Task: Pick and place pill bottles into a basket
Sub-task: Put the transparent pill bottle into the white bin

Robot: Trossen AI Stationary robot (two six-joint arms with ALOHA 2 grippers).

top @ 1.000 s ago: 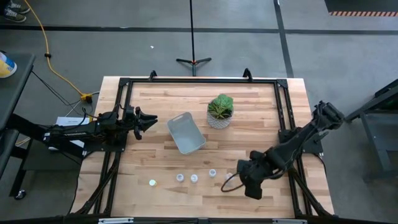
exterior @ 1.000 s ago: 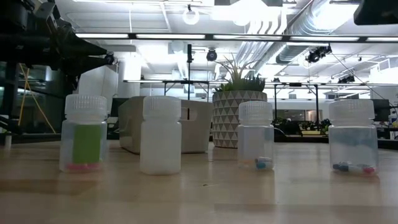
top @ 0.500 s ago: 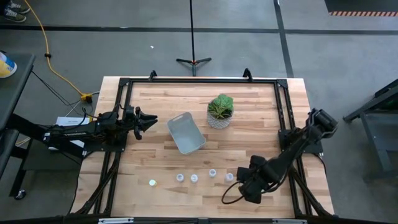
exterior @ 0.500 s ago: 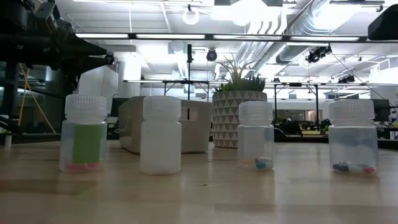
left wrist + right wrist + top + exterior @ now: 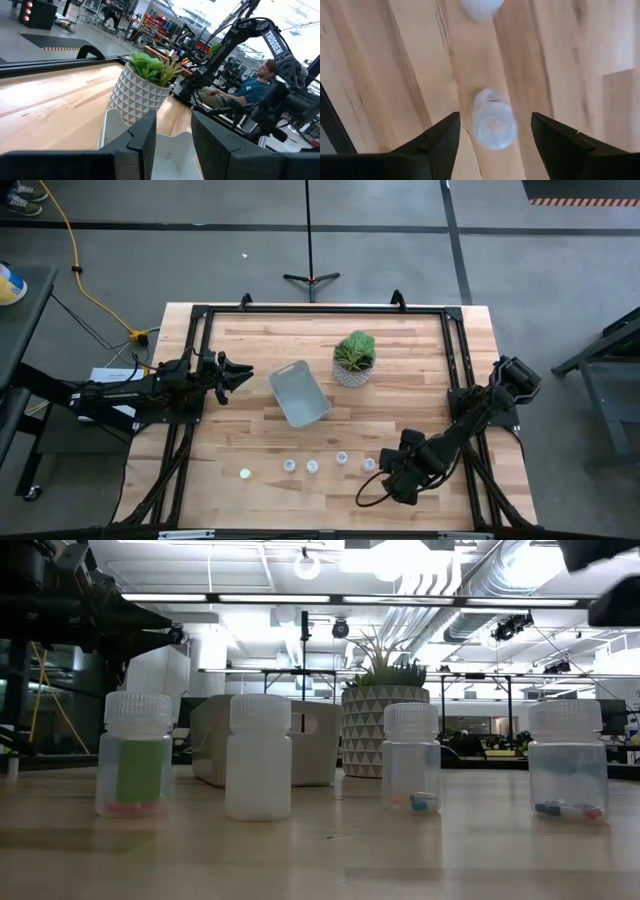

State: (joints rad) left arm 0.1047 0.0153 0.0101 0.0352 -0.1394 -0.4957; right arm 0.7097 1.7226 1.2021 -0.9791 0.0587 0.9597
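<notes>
The pill bottle needs to go into the basket, so my right gripper should grab it by its round side next.
Six small whitish pill bottles stand in a row near the table's near edge; the leftmost, greenish one stands apart, and the rightmost stands hidden beneath my right gripper. The low view shows only four of them. My right gripper is open and points down; in its wrist view a finger stands on either side of that rightmost bottle, above it and not touching. The pale basket stands mid-table on its base. My left gripper is open and empty, level, left of the basket.
A white patterned pot with a green plant stands right of and beyond the basket. A black frame runs around the table's edges. Bare wood lies between the basket and the row of bottles.
My right gripper has come down over the rightmost bottle and drawn slightly toward the table's near edge, still open. The bottles and the basket have stayed in place.
</notes>
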